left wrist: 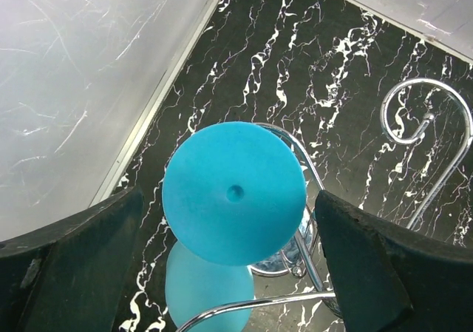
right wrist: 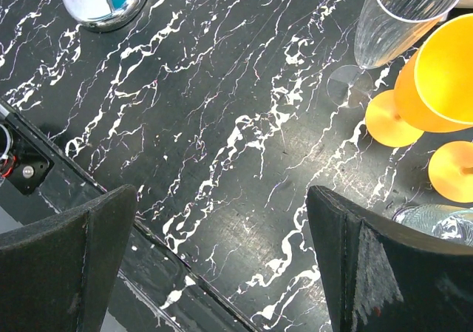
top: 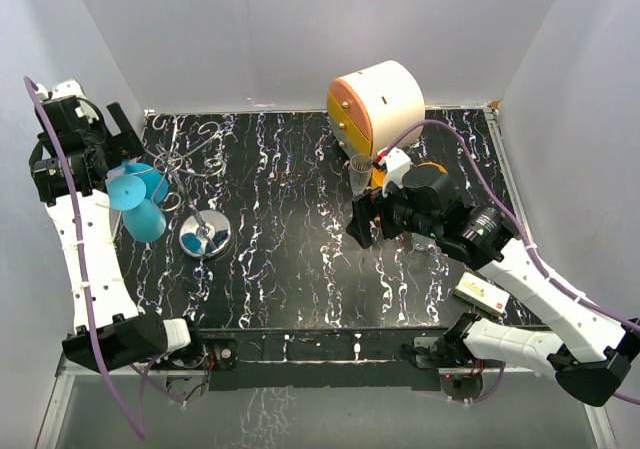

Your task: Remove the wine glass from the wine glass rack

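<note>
The wine glass's round foot (left wrist: 234, 193) still has its far half beyond my fingers, so it is too early to close. My left gripper moves toward that half next, then closes.
A blue wine glass (left wrist: 234, 191) hangs bowl-down on the wine glass rack, its round foot facing the left wrist camera and its bowl (left wrist: 203, 288) below. The rack's chrome wire arms (left wrist: 425, 117) curl to the right, and one wire crosses in front of the bowl. My left gripper (left wrist: 228, 199) is open, with a finger on each side of the foot and not touching it. From above, the glass (top: 140, 204) hangs left of the rack's shiny disc base (top: 205, 236), with the left gripper (top: 122, 164) just beyond it. My right gripper (right wrist: 222, 199) is open over bare table, holding nothing.
A round white-and-orange drawer cabinet (top: 378, 104) stands at the back. Beside it are a clear flute (right wrist: 403, 14) and orange glasses (right wrist: 436, 80), close to the right arm. A small flat box (top: 480, 291) lies at the right. The side wall is close on the left.
</note>
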You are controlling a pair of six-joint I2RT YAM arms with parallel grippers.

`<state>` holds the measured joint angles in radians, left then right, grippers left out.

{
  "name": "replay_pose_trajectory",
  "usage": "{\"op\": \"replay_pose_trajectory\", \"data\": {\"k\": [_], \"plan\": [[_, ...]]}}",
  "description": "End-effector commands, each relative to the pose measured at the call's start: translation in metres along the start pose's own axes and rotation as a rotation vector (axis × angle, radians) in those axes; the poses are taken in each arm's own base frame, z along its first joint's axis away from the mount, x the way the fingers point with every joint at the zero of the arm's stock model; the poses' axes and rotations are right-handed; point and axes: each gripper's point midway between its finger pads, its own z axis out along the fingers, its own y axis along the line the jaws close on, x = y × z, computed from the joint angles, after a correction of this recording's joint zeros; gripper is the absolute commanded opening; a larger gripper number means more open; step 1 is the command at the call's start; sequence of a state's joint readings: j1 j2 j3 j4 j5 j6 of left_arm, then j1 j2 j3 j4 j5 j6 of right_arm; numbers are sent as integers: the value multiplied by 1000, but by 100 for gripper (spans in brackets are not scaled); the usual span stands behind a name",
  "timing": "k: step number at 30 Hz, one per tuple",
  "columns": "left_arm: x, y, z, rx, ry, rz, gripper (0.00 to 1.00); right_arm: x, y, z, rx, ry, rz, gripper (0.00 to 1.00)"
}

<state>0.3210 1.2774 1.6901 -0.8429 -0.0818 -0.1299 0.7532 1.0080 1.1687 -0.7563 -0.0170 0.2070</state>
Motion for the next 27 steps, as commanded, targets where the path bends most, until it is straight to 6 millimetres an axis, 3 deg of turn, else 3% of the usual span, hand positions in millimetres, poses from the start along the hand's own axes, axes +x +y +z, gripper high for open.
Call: {"op": "replay_pose_trajectory", "data": {"k": [1,18,27], "plan": [[4,5,3,-12,4,11,99,-33,6,-6,-7,-112,-26,98],[-1,1,17,-5,18,10,98,-35,8,-7,-15,-126,-25,98],[-4,-1,21,2,19,11,77,-36,8,-5,-17,-129,-23,98]]}}
